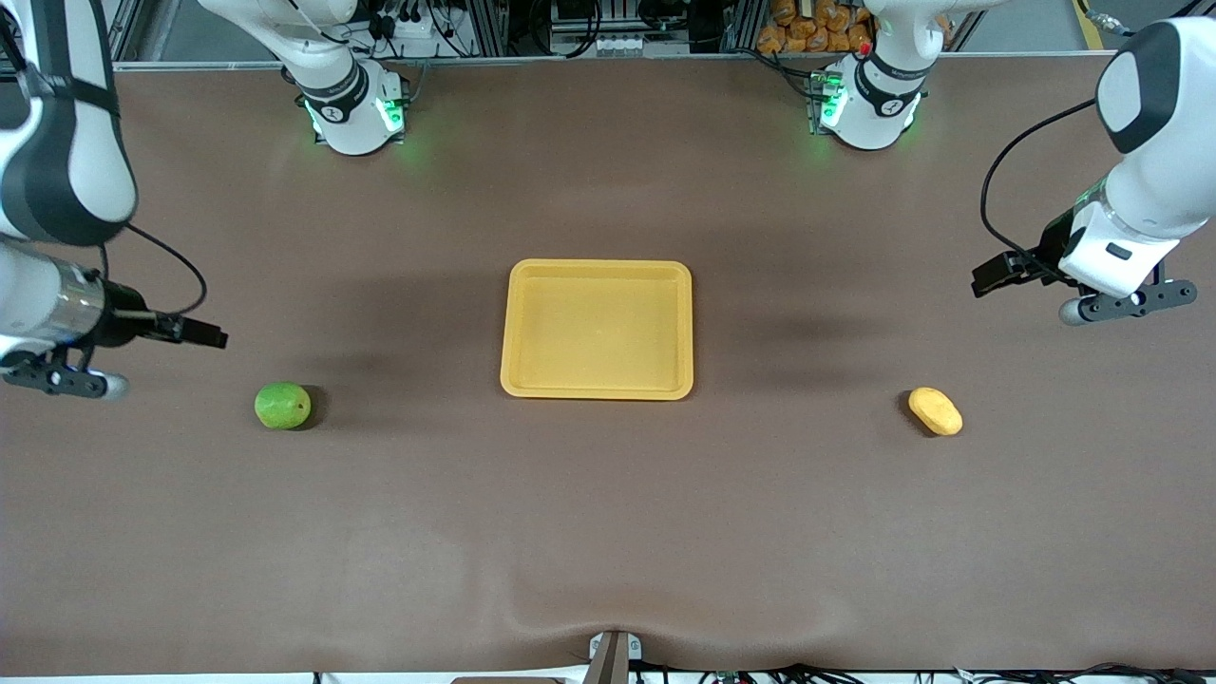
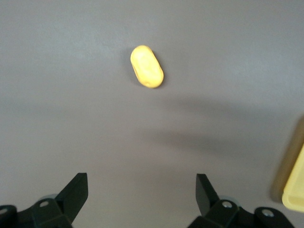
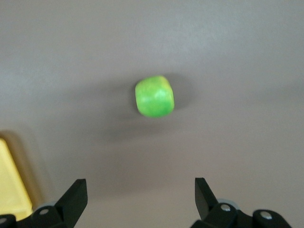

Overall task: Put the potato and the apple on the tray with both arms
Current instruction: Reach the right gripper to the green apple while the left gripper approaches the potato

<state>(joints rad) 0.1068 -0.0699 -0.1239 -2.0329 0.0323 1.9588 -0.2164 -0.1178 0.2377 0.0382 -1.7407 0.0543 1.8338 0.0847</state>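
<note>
The green apple needs to go onto the yellow tray, so my right gripper will grab the apple around its round middle (image 1: 283, 406) next.
The yellow-orange tray (image 1: 597, 267) lies empty in the middle of the table. The green apple (image 1: 282, 406) (image 3: 155, 96) rests on the cloth toward the right arm's end. The yellow-tan potato (image 1: 935, 410) (image 2: 147, 66) lies toward the left arm's end. My right gripper (image 1: 62, 380) (image 3: 140, 183) hangs open over bare cloth beside the apple, holding nothing. My left gripper (image 1: 1129, 302) (image 2: 141, 183) hangs open over bare cloth beside the potato, also holding nothing. A corner of the tray (image 2: 294, 180) (image 3: 12, 185) shows in each wrist view.
Brown cloth (image 1: 608, 532) covers the whole table. The two arm bases (image 1: 351, 109) (image 1: 864, 104) stand along the table edge farthest from the front camera. A small bracket (image 1: 613, 655) sits at the edge nearest that camera.
</note>
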